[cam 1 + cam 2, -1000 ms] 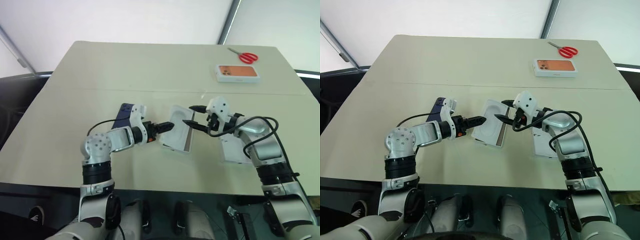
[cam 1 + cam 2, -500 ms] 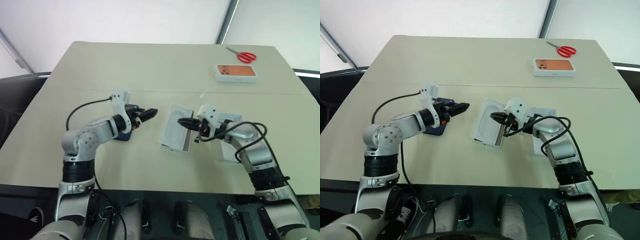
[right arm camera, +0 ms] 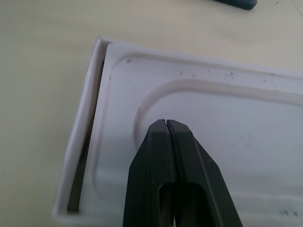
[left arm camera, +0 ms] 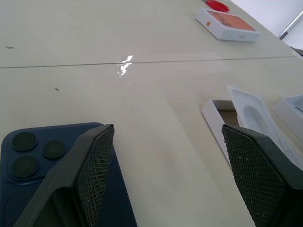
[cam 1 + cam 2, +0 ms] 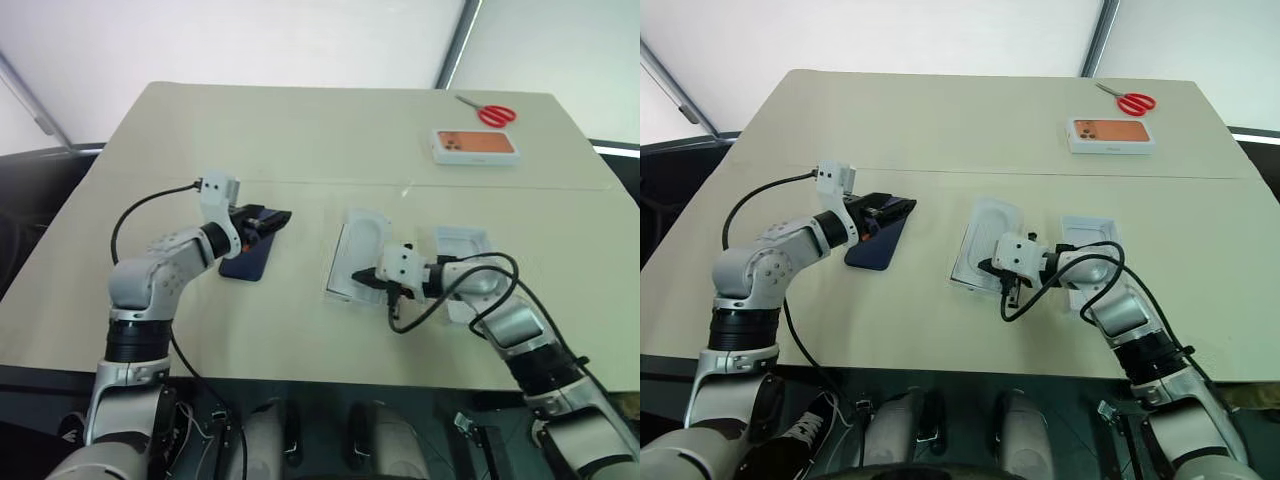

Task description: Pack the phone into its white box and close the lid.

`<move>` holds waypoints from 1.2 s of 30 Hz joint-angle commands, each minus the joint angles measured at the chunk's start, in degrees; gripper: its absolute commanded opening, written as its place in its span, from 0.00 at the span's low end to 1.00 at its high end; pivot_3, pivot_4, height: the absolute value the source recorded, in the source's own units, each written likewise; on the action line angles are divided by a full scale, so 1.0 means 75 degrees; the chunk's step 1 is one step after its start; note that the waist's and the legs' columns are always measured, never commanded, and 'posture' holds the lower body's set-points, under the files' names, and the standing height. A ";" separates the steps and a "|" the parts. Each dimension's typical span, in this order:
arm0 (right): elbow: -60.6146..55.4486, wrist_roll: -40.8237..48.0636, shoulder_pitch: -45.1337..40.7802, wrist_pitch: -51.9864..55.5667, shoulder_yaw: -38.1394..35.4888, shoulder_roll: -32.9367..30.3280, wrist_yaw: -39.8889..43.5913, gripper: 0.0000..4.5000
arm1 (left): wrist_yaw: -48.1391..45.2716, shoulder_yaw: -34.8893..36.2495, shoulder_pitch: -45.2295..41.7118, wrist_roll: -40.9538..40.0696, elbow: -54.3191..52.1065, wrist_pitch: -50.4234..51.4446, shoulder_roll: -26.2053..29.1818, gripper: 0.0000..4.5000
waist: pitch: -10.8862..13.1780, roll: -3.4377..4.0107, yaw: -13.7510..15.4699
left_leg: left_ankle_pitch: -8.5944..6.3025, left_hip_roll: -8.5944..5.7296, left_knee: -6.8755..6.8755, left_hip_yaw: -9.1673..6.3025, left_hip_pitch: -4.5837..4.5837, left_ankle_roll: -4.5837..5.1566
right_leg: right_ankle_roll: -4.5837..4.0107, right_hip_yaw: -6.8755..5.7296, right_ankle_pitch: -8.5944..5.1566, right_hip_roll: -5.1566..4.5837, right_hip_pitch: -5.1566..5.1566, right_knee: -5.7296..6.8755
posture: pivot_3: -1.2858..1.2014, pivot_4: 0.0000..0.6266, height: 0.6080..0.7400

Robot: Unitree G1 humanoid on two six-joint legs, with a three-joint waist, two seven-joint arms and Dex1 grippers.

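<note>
The phone's flat back is wider than my open fingers, so my left gripper should next grip its thin long edge to pack the phone.
The phone (image 5: pixel 245 262), dark navy with its camera cluster showing, lies flat on the table at the left. My left gripper (image 5: pixel 270 218) hovers just above its far end, fingers (image 4: pixel 97 165) wide open and holding nothing. The white box (image 5: pixel 338 268) lies mid-table, with a thin white insert (image 3: pixel 227 113) bearing an oval recess resting askew on it. My right gripper (image 5: pixel 364 279) is shut, empty, its tip low over the insert at the box's near right side. The lid (image 5: pixel 464 247) lies white side up just right of the box, partly under my right arm.
A white box printed with an orange phone (image 5: pixel 475 146) and red scissors (image 5: pixel 493 115) sit at the far right of the table (image 5: pixel 300 140). Black cables loop beside both forearms. Open tabletop stretches beyond the phone and between the phone and the white box.
My left gripper drew away from the white box and swung left, over the phone. My right gripper shut and sank to the insert at the box's near side.
</note>
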 commanded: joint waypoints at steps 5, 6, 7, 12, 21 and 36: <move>-0.0648 0.0552 -0.0091 0.0832 -0.0157 0.0029 0.0396 0.01 | 0.0112 0.0135 -0.0150 0.0118 -0.0007 -0.0217 -0.0118 0.85 | 0.0000 -0.0001 0.0006 | 0.0000 0.0001 0.0000 -0.0001 0.0000 0.0000 | 0.0000 0.0000 0.0000 -0.0001 0.0000 0.0000 | 0.52 0.24 0.98; -0.0744 0.0659 -0.0078 0.0904 -0.0172 0.0083 0.0433 0.01 | 0.0112 0.0110 -0.0149 0.0161 -0.0007 -0.0246 -0.0098 0.85 | 0.0000 -0.0001 0.0003 | 0.0000 0.0001 0.0000 -0.0001 0.0000 0.0000 | 0.0000 0.0000 0.0000 -0.0001 0.0000 0.0000 | 0.52 0.24 0.98; -0.0793 0.0717 -0.0087 0.0932 -0.0197 0.0139 0.0411 0.01 | 0.0136 0.0136 -0.0154 0.0117 -0.0004 -0.0156 -0.0106 0.85 | 0.0000 -0.0001 0.0002 | 0.0000 0.0001 0.0000 0.0000 0.0000 0.0001 | 0.0000 0.0000 0.0000 -0.0001 0.0000 0.0000 | 0.52 0.24 0.98; -0.0486 0.0597 -0.0399 0.0780 -0.0322 0.0353 0.0096 0.01 | 0.0183 0.0215 -0.0161 0.0067 -0.0022 -0.0067 -0.0134 0.85 | 0.0000 -0.0001 -0.0002 | 0.0000 0.0001 0.0000 0.0000 0.0000 0.0001 | 0.0000 0.0000 0.0000 0.0001 0.0000 0.0001 | 0.52 0.24 0.98; 0.1493 -0.0606 -0.1445 -0.0391 -0.0304 0.0837 -0.1683 0.01 | 0.0175 0.0256 -0.0224 0.0146 0.0018 -0.0307 -0.0172 0.85 | 0.0000 -0.0001 -0.0025 | 0.0001 0.0001 0.0000 0.0001 0.0000 0.0000 | 0.0000 -0.0001 0.0000 0.0004 -0.0001 0.0003 | 0.52 0.24 0.98; 0.1909 -0.1065 -0.1291 -0.0748 0.0061 0.0969 -0.1386 0.01 | 0.0286 0.0229 -0.0083 0.0248 -0.0158 -0.0291 -0.0271 0.85 | 0.0000 0.0000 -0.0175 | 0.0004 0.0003 0.0000 0.0006 0.0002 0.0000 | 0.0001 0.0000 0.0000 0.0009 0.0000 0.0009 | 0.52 0.24 0.98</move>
